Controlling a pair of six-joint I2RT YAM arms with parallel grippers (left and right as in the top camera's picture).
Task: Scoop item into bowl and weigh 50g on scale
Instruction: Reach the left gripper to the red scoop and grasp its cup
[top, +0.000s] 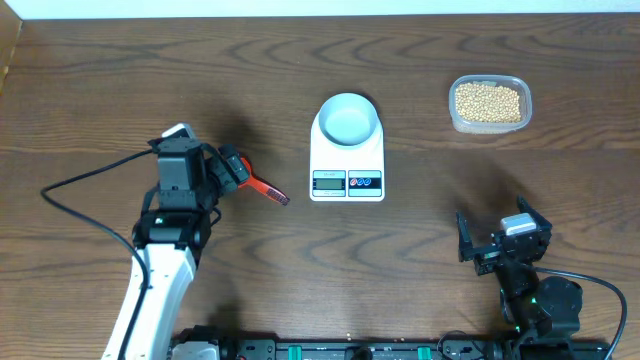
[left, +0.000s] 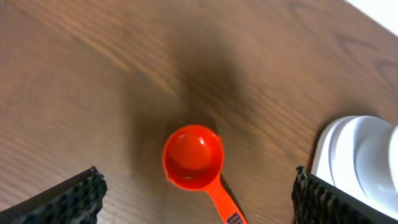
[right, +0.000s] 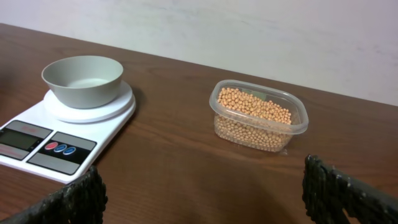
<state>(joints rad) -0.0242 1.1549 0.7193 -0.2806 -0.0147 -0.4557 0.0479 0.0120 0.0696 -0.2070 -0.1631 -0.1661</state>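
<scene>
I need to grip the orange scoop by its cup's rim (left: 193, 158) with my left gripper next, so that the scoop's handle stays free to hand over to my right gripper.
An empty orange scoop (left: 193, 155) lies on the table, its handle (top: 270, 192) pointing toward the scale. My left gripper (left: 198, 186) is open well above it, one finger on either side, not touching; from overhead the gripper (top: 230, 170) hides part of the scoop's cup. The white bowl (top: 348, 120) stands empty on the white scale (top: 347, 182); both show in the right wrist view, the bowl (right: 83, 79) on the scale (right: 56, 140). The tan beans (top: 488, 100) fill a clear tub (right: 258, 118). My right gripper (top: 497, 242) is open and empty near the front edge, also in its own view (right: 204, 186).
The scale's edge (left: 357, 155) shows at the right of the left wrist view. A black cable (top: 75, 185) loops in the air beside the left arm. The table's front rail (top: 330, 350) runs along the bottom edge.
</scene>
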